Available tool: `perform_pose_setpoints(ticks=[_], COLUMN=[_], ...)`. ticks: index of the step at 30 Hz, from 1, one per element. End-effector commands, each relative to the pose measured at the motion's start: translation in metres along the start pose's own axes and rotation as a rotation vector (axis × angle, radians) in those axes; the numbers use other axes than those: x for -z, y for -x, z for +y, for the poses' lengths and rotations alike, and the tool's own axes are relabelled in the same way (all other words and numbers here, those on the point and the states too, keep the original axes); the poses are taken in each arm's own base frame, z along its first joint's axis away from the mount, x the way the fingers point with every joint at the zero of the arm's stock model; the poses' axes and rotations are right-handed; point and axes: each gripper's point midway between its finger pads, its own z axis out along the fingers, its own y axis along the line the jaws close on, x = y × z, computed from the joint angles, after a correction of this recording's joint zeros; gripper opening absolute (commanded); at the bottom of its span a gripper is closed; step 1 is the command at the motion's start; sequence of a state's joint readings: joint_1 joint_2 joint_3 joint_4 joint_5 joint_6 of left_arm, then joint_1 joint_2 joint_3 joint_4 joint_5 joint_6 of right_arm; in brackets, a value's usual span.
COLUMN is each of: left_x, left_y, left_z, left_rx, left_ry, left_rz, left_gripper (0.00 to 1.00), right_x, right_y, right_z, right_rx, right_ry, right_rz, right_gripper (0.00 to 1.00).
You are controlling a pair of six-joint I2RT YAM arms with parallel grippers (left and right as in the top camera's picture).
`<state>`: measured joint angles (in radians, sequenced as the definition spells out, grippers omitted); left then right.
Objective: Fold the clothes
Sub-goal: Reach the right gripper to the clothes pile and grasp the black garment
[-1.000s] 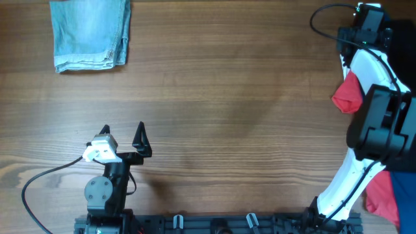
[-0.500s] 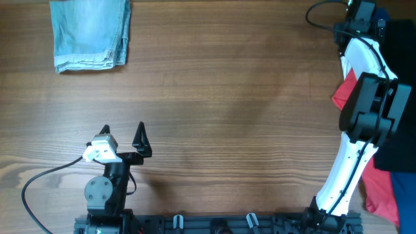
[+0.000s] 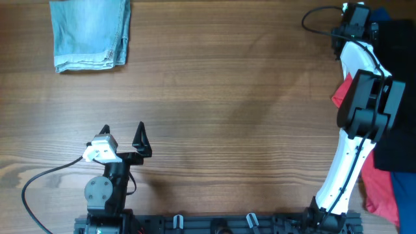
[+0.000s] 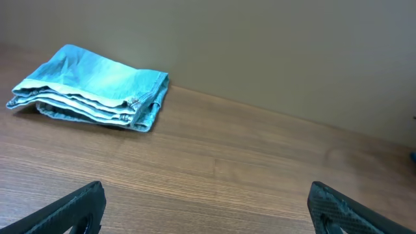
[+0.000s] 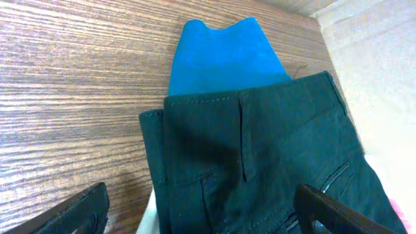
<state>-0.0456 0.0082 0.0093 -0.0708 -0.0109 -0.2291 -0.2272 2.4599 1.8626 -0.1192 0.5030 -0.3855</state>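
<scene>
I should grab the belt-loop end of the black garment (image 5: 260, 149) with my right gripper next, so the rest trails and spreads flat for folding.
The black garment (image 5: 260, 149), with seams and a belt loop, lies on the pile at the table's far right and shows as a dark mass in the overhead view (image 3: 398, 84). My right gripper (image 5: 208, 218) is open and hovers just above it, one finger on each side; in the overhead view it (image 3: 370, 16) is at the far right corner. A blue cloth (image 5: 221, 55) sticks out from under the black garment. Red cloth (image 3: 343, 94) lies beside the right arm. My left gripper (image 3: 123, 138) is open and empty near the front left, and it also shows in the left wrist view (image 4: 208, 211).
A folded light-blue denim piece (image 3: 91, 32) lies at the far left and also shows in the left wrist view (image 4: 91, 88). More red cloth (image 3: 380, 192) lies at the front right. A white edge (image 5: 148, 214) shows under the black garment.
My right arm has swung its wrist a little to the left and down toward the pile. The left arm and the denim have not moved.
</scene>
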Motion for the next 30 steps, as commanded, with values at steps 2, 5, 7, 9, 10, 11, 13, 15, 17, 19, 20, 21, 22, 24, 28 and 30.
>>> perform_pose_setpoints(ticks=[2,5,7,9,10,11,13,15,17,19,20,21,22,24,28,30], left_x=[0.000,0.000,0.000,0.000,0.000,0.000,0.000,0.000,0.000,0.000,0.000,0.000,0.000,0.000,0.000,0.000], left_y=[0.000,0.000,0.000,0.000,0.000,0.000,0.000,0.000,0.000,0.000,0.000,0.000,0.000,0.000,0.000,0.000], left_z=[0.003,0.003,0.003,0.003,0.003,0.003,0.003,0.003,0.003,0.003,0.003,0.003,0.003,0.003,0.003,0.003], left_rx=[-0.016,-0.016,-0.016,-0.016,-0.016,-0.016,-0.016,-0.016,-0.016,-0.016,-0.016,-0.016,-0.016,-0.016,-0.016,-0.016], left_ry=[0.013,0.013,0.014,0.014,0.013,0.014,0.014,0.013,0.013,0.013,0.013,0.013,0.013,0.014,0.013,0.013], left_rz=[-0.005,-0.005,-0.005,-0.005,-0.005,-0.005,-0.005,-0.005,-0.005,-0.005,-0.005,-0.005,-0.005,-0.005,-0.005,-0.005], left_gripper=[1.00,1.00,1.00,1.00,1.00,1.00,1.00,1.00,1.00,1.00,1.00,1.00,1.00,1.00,1.00,1.00], right_x=[-0.018,-0.021,-0.021,-0.021,-0.020,-0.020,-0.020,-0.019,-0.019,-0.018,-0.017,-0.016,-0.015,-0.011,-0.007,-0.004], right_y=[-0.019,-0.023,-0.021,-0.021,-0.021,-0.021,-0.021,-0.021,-0.020,-0.020,-0.019,-0.018,-0.015,-0.008,0.003,0.007], right_z=[0.000,0.000,-0.004,-0.004,-0.004,-0.004,-0.005,-0.003,-0.003,-0.001,0.001,0.001,0.002,0.000,-0.005,-0.006], right_rx=[0.063,0.062,0.056,0.054,0.054,0.054,0.017,0.005,0.006,0.008,0.004,-0.002,-0.016,-0.047,-0.089,-0.122], right_ry=[-0.050,-0.070,-0.090,-0.091,-0.091,-0.091,-0.098,-0.096,-0.095,-0.094,-0.092,-0.091,-0.090,-0.093,-0.092,-0.086], right_rz=[0.046,0.055,0.050,0.051,0.050,0.050,0.051,0.051,0.050,0.050,0.048,0.045,0.039,0.022,0.017,0.019], right_gripper=[0.86,0.82,0.73,0.65,0.60,0.56,0.54,0.47,0.55,0.47,0.46,0.47,0.47,0.52,0.53,0.46])
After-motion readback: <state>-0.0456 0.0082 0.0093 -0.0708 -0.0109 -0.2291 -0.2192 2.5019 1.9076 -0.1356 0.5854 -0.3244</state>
